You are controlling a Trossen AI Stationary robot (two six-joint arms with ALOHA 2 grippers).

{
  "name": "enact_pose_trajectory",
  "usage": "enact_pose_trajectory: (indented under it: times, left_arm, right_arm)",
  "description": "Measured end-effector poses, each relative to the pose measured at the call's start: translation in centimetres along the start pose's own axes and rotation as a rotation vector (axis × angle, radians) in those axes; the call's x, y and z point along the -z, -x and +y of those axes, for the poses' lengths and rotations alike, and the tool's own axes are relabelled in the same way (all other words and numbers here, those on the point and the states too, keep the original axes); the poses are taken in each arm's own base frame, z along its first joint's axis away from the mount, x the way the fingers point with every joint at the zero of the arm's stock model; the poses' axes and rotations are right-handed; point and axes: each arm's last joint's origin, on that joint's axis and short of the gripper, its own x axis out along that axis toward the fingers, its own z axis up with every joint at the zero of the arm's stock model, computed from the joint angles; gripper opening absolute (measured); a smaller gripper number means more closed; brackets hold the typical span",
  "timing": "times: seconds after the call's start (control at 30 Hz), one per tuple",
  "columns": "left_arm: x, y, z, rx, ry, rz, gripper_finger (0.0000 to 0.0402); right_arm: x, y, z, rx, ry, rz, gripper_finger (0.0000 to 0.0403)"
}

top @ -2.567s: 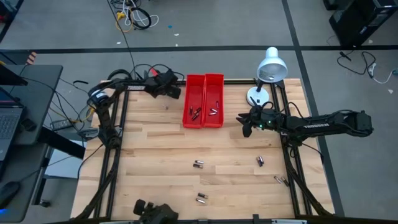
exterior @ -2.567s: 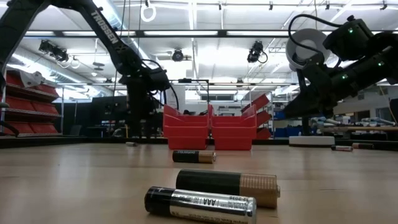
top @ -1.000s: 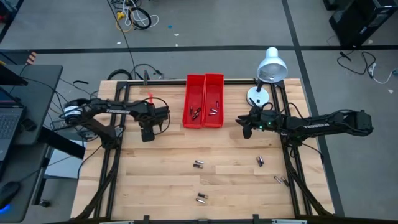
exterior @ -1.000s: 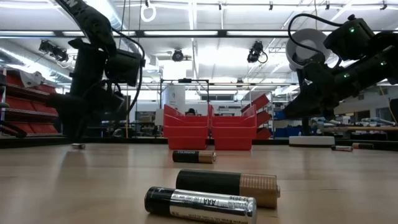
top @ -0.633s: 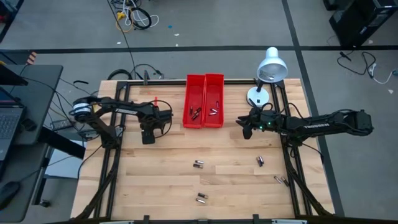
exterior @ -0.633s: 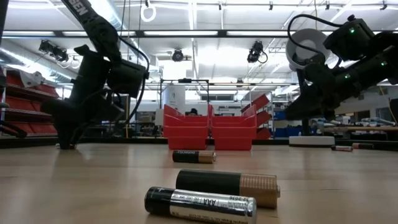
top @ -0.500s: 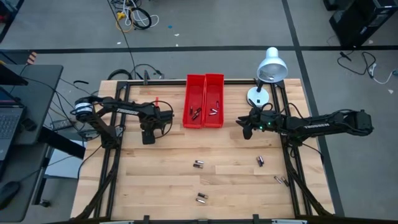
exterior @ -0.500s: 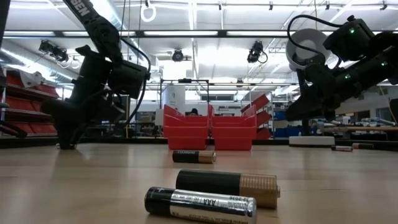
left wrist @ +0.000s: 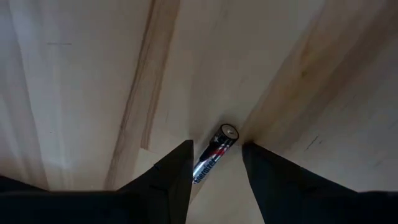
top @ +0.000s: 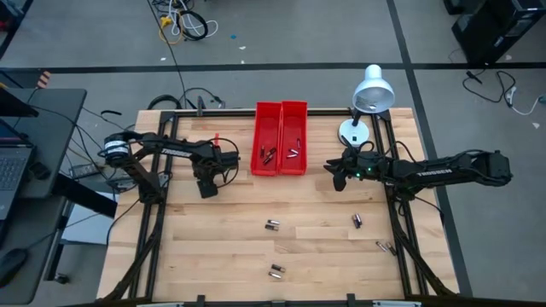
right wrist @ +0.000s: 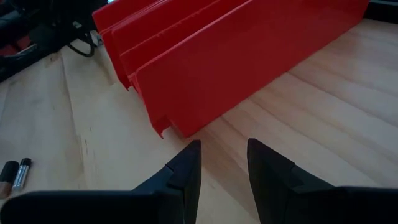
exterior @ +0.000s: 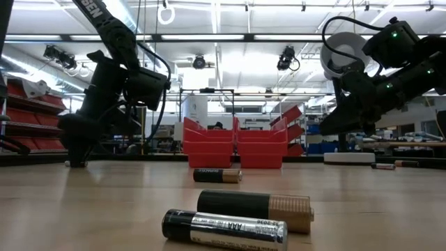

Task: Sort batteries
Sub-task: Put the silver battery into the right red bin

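I should close my left gripper on the silvery battery now. My fingers are on either side of the battery in the left wrist view, so they would hold it.
One small battery (left wrist: 212, 158), silvery with a red and black label, lies flat on the wood near the table's left side. My left gripper (top: 206, 189) points down over it, open, one finger on each side (left wrist: 217, 145); whether a finger touches it I cannot tell. Other batteries lie loose on the table (top: 272, 225) (top: 357, 221) (top: 275, 272), and some rest in the two red bins (top: 280, 149). My right gripper (top: 337, 179) hovers open and empty (right wrist: 222, 158) just right of the bins.
A white desk lamp (top: 368, 95) stands at the far right corner. Black frame rails (top: 162, 213) run along the table's left and right sides. More batteries lie near the right rail (top: 384, 247). Bare wood stretches between the bins and the loose batteries.
My left gripper has come down to the table and very slightly toward the near edge, turning a good way round, so that its fingers now stand around the lone battery on the left. The battery has not moved.
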Motion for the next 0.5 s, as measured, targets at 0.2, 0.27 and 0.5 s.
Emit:
enact_pose_trajectory:
  times: [0.2,0.27,0.5]
  left_arm:
    - [-0.04,-0.02,-0.03,0.007,0.004,-0.003,0.0117]
    - [-0.05,-0.02,-0.06,0.018,-0.002,-0.004,0.0085]
    - [0.18,0.78,0.05,0.062,0.025,-0.036,0.0035]
  right_arm:
    - [0.00,0.00,0.00,0.000,0.015,0.001,0.0117]
    - [0.02,0.00,-0.01,0.001,0.016,0.003,0.0116]
    - [0.17,0.00,-0.07,0.004,0.039,0.019,0.0117]
